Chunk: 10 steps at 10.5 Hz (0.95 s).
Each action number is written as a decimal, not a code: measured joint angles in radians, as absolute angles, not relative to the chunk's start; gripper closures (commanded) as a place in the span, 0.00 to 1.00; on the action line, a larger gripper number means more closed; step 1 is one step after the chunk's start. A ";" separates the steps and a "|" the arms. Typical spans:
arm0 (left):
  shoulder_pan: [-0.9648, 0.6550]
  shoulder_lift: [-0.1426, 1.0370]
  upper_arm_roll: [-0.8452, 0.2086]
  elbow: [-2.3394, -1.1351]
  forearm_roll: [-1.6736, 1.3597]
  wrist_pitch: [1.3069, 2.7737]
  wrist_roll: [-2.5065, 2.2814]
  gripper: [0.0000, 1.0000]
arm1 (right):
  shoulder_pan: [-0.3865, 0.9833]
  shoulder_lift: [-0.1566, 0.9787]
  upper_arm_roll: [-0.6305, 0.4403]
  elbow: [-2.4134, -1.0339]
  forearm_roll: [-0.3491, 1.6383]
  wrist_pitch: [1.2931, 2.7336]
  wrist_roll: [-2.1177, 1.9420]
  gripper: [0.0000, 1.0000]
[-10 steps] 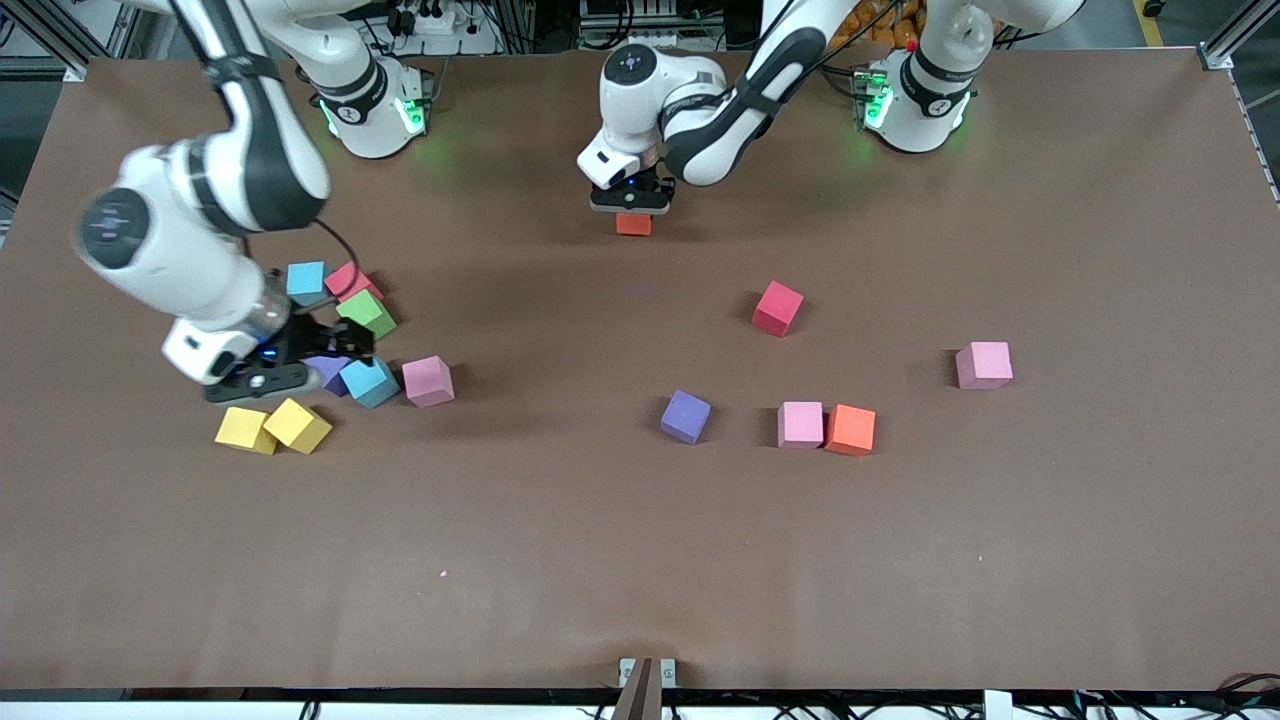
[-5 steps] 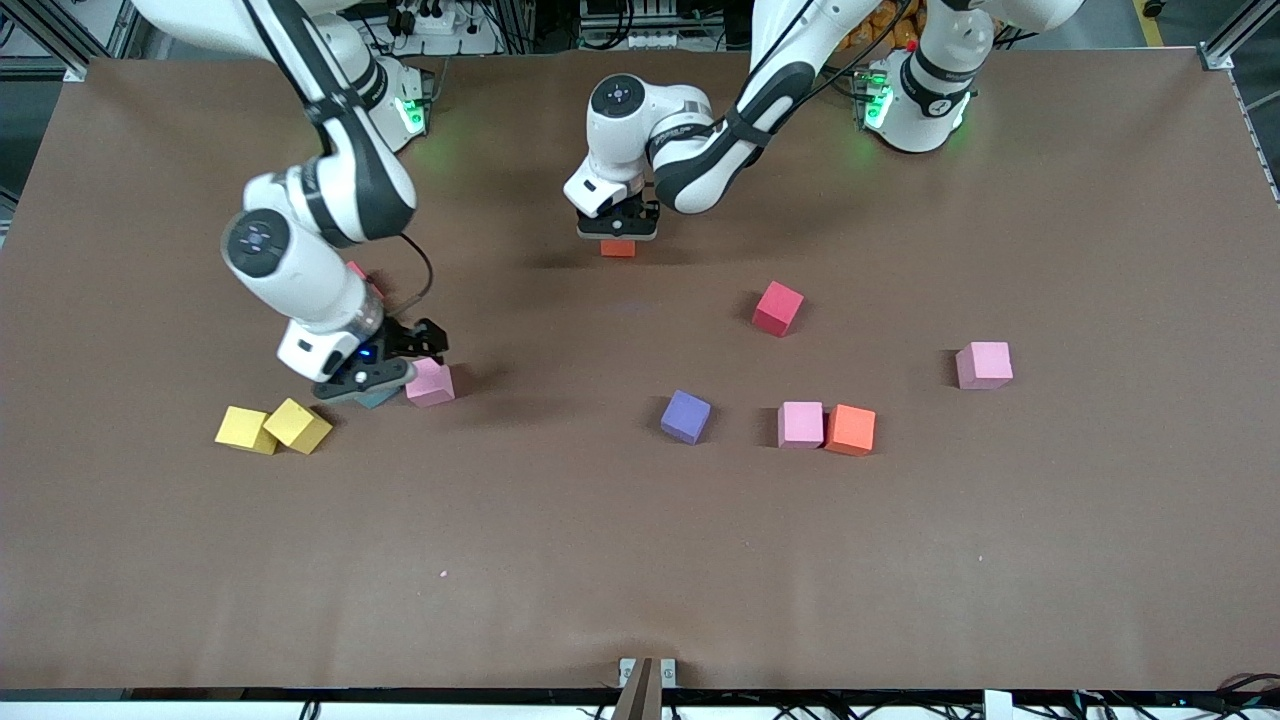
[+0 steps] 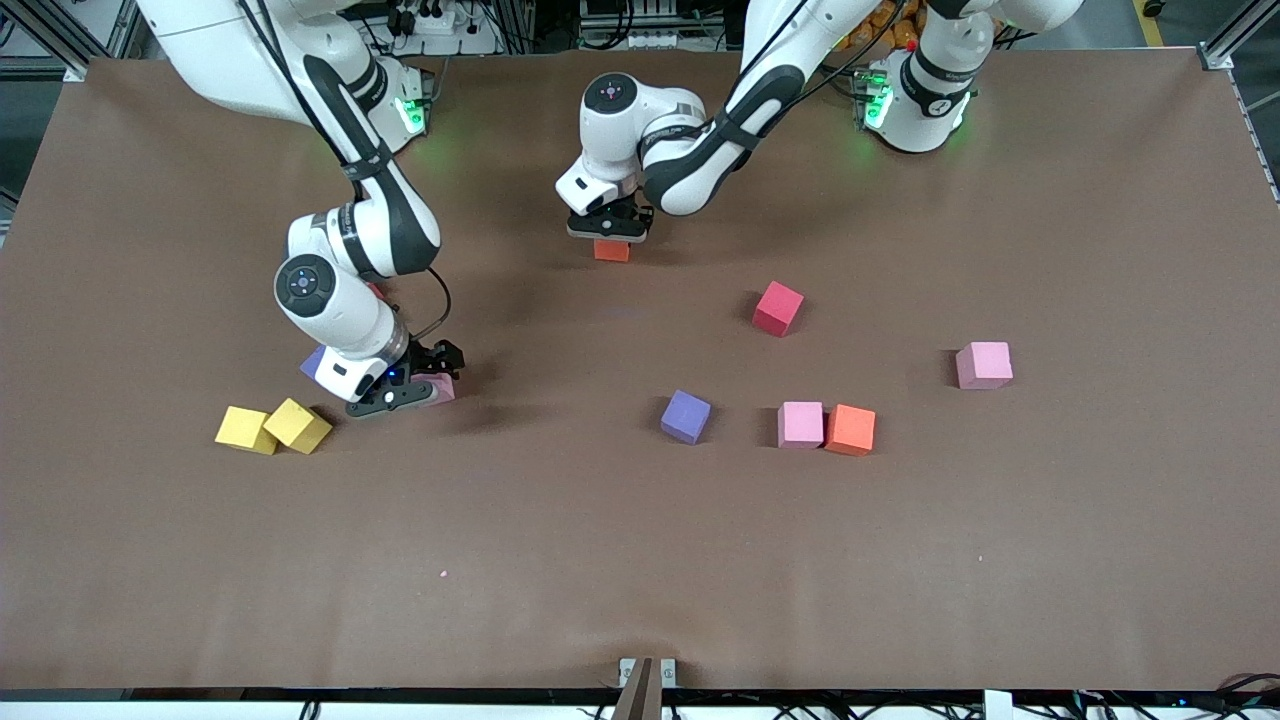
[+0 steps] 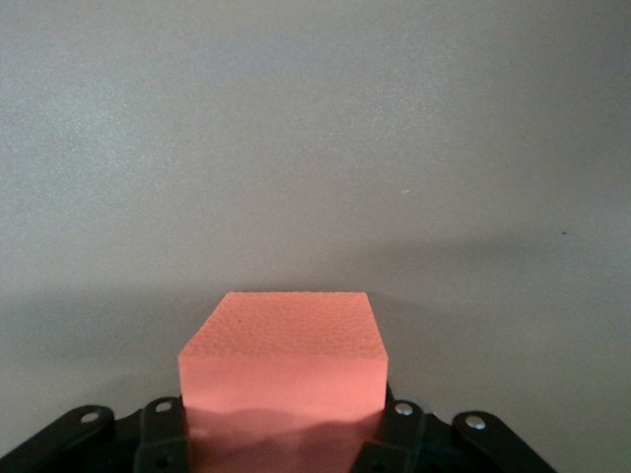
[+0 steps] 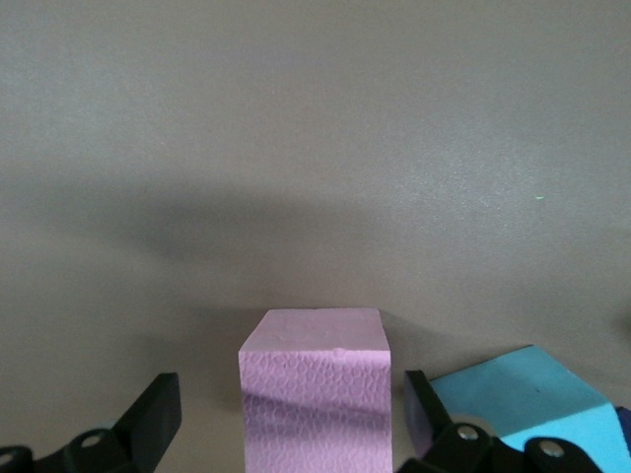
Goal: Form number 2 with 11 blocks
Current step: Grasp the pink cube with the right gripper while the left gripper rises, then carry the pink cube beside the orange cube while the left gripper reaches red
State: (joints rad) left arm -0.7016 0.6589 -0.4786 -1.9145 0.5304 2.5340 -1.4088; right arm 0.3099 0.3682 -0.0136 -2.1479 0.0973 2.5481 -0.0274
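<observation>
My right gripper is to pick up the light pink block (image 3: 441, 388) next, by its opposite sides. The block can then join the held orange block (image 3: 612, 250) in number 2.
My left gripper (image 3: 608, 232) is shut on an orange block (image 3: 612, 250), low over the table near the robots' bases; the block (image 4: 286, 350) fills its jaws (image 4: 286, 434). My right gripper (image 3: 415, 385) stands open around a light pink block (image 3: 441, 388), which sits between the fingers (image 5: 158, 409) with a gap on each side (image 5: 314, 389). A light blue block (image 5: 523, 399) lies beside it. Scattered on the table are a red block (image 3: 777, 307), a purple one (image 3: 686, 416), a pink (image 3: 801, 424) and an orange (image 3: 850, 429) touching, another pink (image 3: 984, 364), and two yellow (image 3: 245, 429). No number 2 is in view.
A second purple block (image 3: 312, 362) peeks out from under the right arm, which hides the rest of that cluster. The brown table (image 3: 640, 560) is bare toward the front camera. A small bracket (image 3: 645, 672) sits at the front edge.
My right gripper has come down at the block cluster and now straddles the pink block. My left gripper has carried the orange block slightly toward the front camera.
</observation>
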 measured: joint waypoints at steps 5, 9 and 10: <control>-0.697 0.653 -0.472 -1.881 0.536 2.454 -1.415 0.00 | 0.310 0.401 -0.016 -2.153 0.097 2.568 -0.027 0.00; -0.570 0.570 -0.465 -1.772 0.534 2.356 -1.419 0.00 | 0.313 0.456 -0.015 -2.156 0.097 2.606 -0.028 0.36; -0.525 0.559 -0.465 -1.757 0.534 2.351 -1.419 0.00 | 0.313 0.456 -0.014 -2.155 0.097 2.605 -0.032 0.51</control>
